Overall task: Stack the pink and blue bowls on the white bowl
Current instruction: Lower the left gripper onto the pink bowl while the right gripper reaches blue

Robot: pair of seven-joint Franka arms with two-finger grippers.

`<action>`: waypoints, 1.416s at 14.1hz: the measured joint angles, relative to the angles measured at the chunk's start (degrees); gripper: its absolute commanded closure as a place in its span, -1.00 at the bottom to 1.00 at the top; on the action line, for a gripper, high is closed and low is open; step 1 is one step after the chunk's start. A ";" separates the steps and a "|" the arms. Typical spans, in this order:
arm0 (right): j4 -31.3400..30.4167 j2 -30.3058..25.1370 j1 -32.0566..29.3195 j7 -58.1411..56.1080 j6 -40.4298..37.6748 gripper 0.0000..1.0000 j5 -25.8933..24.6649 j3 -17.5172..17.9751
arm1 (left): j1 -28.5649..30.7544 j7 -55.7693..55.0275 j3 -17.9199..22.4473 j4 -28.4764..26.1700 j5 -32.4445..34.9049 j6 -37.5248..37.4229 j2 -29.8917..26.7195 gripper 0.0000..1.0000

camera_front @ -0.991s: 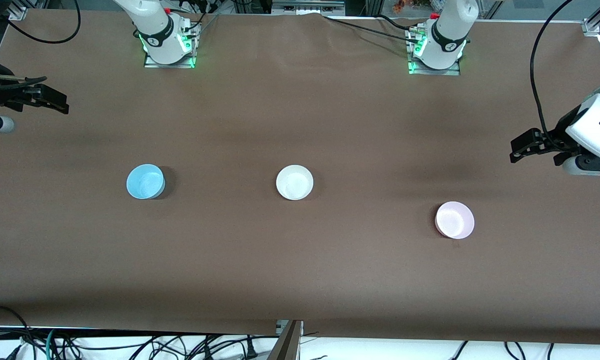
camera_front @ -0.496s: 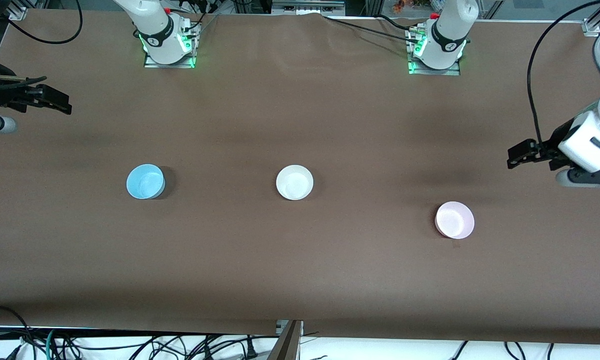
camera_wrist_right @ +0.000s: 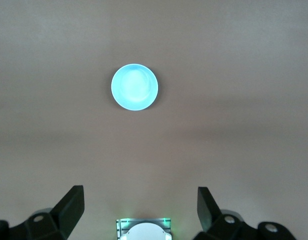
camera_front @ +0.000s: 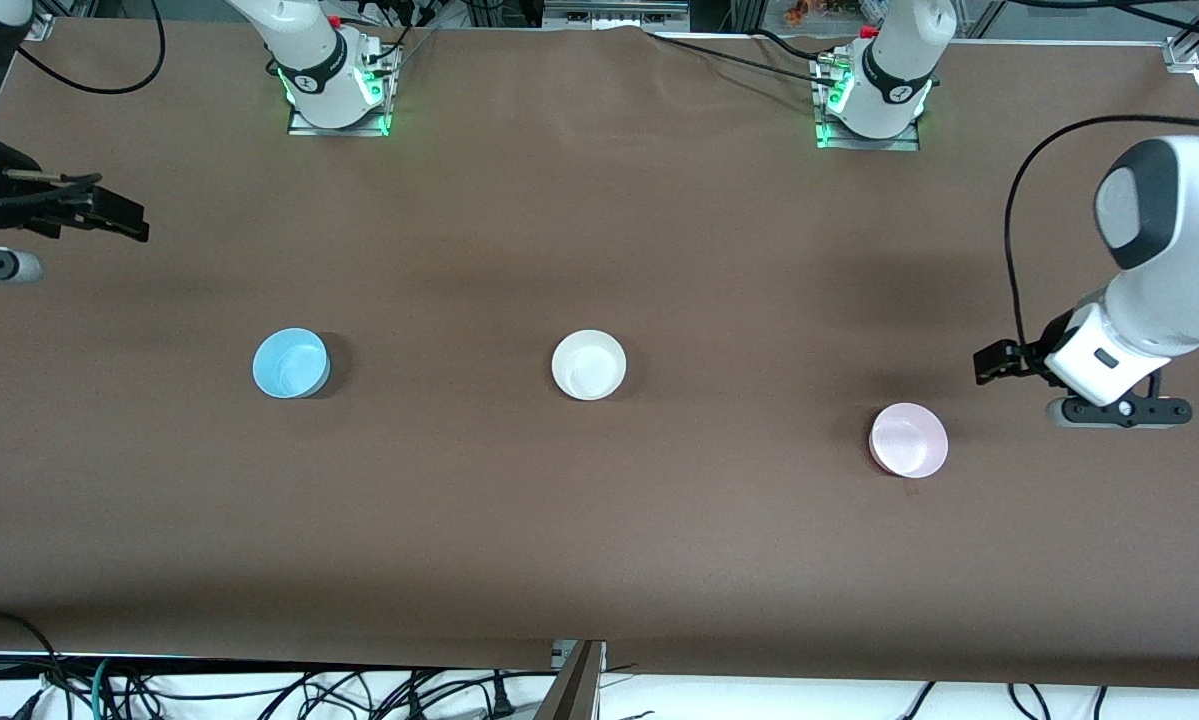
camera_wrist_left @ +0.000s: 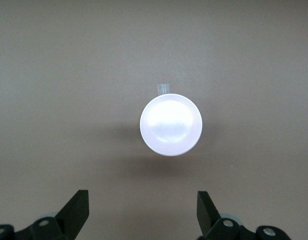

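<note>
My left gripper is going to pick up the pale pink bowl by its rim next, so that the bowl can be stacked on the white bowl (camera_front: 588,365).
The pale pink bowl (camera_front: 909,440) stands upright on the brown table toward the left arm's end; it also shows in the left wrist view (camera_wrist_left: 171,124). The white bowl (camera_front: 588,365) stands mid-table. The sky blue bowl (camera_front: 291,363) stands toward the right arm's end and shows in the right wrist view (camera_wrist_right: 134,86). My left gripper (camera_front: 994,362) is open and empty, up over the table beside the pink bowl; its own view (camera_wrist_left: 142,210) shows the jaws wide apart. My right gripper (camera_front: 124,220) is open and empty, over the table's end, away from the blue bowl; it also shows in the right wrist view (camera_wrist_right: 140,205).
The two arm bases (camera_front: 337,95) (camera_front: 871,105) stand along the table's back edge. Cables hang below the table's front edge (camera_front: 579,660). A small clear tab (camera_wrist_left: 162,88) lies on the table touching the pink bowl.
My left arm has swung in over the table toward the pink bowl, its gripper staying open. My right gripper has shifted only slightly. The bowls have not moved.
</note>
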 measured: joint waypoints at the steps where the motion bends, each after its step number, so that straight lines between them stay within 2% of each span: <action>1: -0.01 1.03 -0.06 0.00 0.33 -1.00 0.04 0.00 | 0.04 0.00 0.00 -3.15 -0.11 4.74 0.25 -0.90; 3: -0.01 3.44 -0.08 0.01 0.83 -1.00 0.19 0.02 | 0.06 0.03 -0.01 -9.36 -1.58 14.20 0.83 -0.89; 5: -0.02 6.34 -0.08 0.01 1.91 -1.00 0.33 0.19 | 0.06 0.09 -0.07 -13.27 -2.39 20.32 2.20 -0.86; 8: -0.01 11.10 -0.11 0.01 4.40 -1.00 0.34 0.25 | 0.05 0.09 -0.73 -14.56 -2.41 27.58 6.46 -0.86; 13: -0.08 19.14 -0.70 0.01 11.85 -1.00 0.34 0.19 | 0.52 0.09 -1.49 -14.56 -2.41 37.49 13.36 -0.69; 15: -0.09 21.82 -1.10 -0.61 14.73 -1.00 0.35 0.17 | 2.55 0.09 -3.25 -14.45 -2.41 39.61 14.72 -0.53; 19: -0.72 26.60 -2.64 -4.41 21.33 -1.00 0.51 0.14 | 8.99 1.96 -8.62 -14.17 -2.41 40.46 15.54 -0.06; 20: -1.30 27.58 -3.13 -5.31 23.26 -1.00 1.03 0.14 | 9.77 2.47 -9.03 -14.14 -2.41 40.52 15.54 -0.04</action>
